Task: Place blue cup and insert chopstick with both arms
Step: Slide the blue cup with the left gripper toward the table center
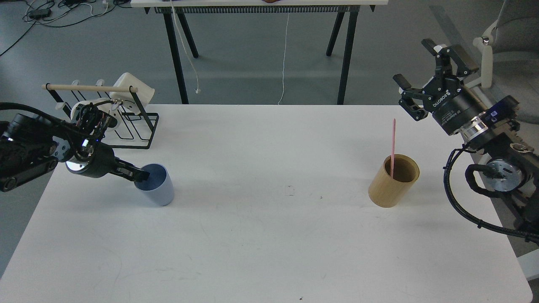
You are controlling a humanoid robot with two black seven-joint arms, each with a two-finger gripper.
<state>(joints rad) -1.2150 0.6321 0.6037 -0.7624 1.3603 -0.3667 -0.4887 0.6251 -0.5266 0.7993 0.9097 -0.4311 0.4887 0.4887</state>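
My right gripper grabs the chopstick by its upper end (394, 124) next, leaving its lower end free to go into the blue cup (156, 185).
The blue cup (156, 185) stands upright on the white table (269, 235) at the left. My left gripper (141, 174) reaches in from the left with its fingertips at the cup's left rim, one finger over the opening; its jaws look slightly apart. A single pink chopstick (393, 143) stands upright in the bamboo holder (393, 183) at the right. My right gripper (414, 61) is open and empty, raised above and to the right of the holder, near the table's back right corner.
A black wire rack (126, 122) with a wooden bar and white cups stands at the table's back left, just behind my left arm. Another table's black legs (177, 54) stand behind. A grey chair (511, 50) is at the far right.
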